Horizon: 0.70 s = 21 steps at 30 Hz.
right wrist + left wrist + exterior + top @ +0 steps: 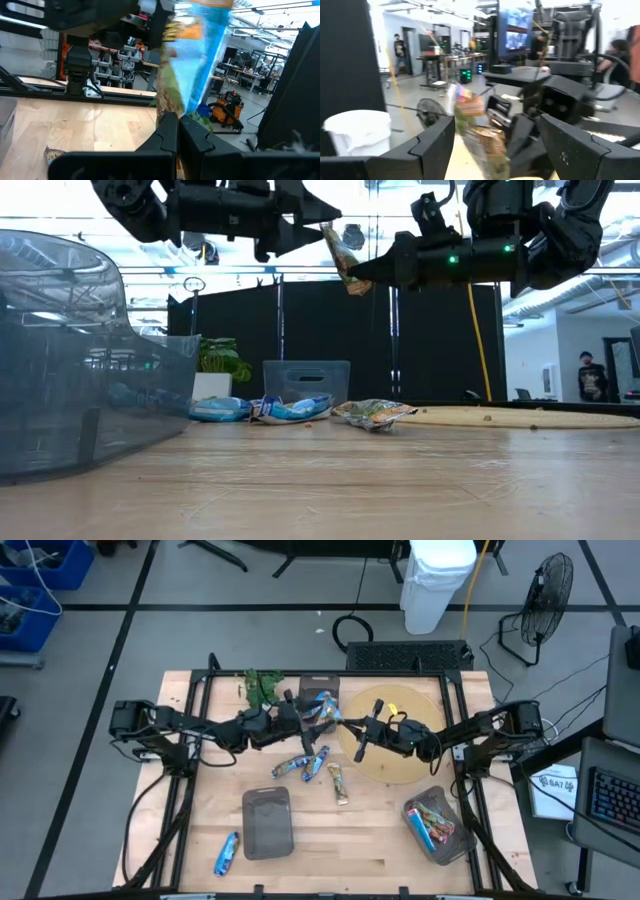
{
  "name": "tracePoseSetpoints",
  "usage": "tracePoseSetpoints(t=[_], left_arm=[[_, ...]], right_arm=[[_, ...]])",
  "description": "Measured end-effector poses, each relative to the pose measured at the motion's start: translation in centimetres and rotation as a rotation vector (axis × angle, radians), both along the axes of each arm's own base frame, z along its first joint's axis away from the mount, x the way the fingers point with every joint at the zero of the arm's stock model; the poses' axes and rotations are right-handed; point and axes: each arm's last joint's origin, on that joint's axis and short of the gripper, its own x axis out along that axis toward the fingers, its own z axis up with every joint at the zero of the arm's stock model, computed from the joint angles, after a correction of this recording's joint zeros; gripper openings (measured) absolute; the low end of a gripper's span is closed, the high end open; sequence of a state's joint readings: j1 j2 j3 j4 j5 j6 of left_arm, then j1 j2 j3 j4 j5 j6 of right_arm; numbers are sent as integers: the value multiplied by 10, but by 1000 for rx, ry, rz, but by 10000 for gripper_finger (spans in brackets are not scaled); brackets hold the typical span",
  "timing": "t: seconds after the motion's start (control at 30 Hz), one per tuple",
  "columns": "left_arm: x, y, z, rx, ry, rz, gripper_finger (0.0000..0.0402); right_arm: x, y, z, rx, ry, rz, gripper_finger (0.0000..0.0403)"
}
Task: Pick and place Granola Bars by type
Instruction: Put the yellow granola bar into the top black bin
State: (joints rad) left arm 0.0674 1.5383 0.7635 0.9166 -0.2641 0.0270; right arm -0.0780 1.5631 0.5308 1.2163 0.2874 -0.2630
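Observation:
I will take the granola bar over next. My left gripper will grab it by the wrapper just below its orange-printed end [329, 714] for that.
A granola bar [342, 255] in a blue and tan-green wrapper is held high over the table's middle, and it also shows in the high view [325, 710]. My right gripper [358, 278] is shut on its lower end; its own view [177, 122] shows the bar [192, 60] rising from the shut fingers. My left gripper [325, 222] is open, and its fingers [435, 140] stand well apart on either side of the bar [470, 125] without touching it. Several more bars lie on the table: two blue [300, 765], one tan [338, 783], one blue near the front left [227, 853]. My right gripper pinches the bar's lower end [170, 107] between its two fingers. The fingers lie about level and come from the table's right. The bar stands up from the fingertips, tilted toward my left gripper, lifted clear of the table.
An empty grey bin [267, 822] stands front centre. A second bin [440, 840] at the front right holds several bars. A third bin [318, 688] and a green plant [262, 687] stand at the far edge. A round wooden board [400, 755] lies under my right arm.

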Motion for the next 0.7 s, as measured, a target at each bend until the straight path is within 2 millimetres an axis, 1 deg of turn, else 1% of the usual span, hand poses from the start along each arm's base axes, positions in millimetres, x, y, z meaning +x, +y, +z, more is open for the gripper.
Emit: tracePoseSetpoints(t=[0.3,0.6,0.7], left_arm=[[-1,9,-1,-25,-2,55,294],[-1,9,-1,-13,3,57,294],[-1,9,-1,-9,4,58,286]], right_arm=[[0,0,0,15,-6,2,0],[0,0,1,14,-12,2,0],[0,0,1,14,-12,2,0]])
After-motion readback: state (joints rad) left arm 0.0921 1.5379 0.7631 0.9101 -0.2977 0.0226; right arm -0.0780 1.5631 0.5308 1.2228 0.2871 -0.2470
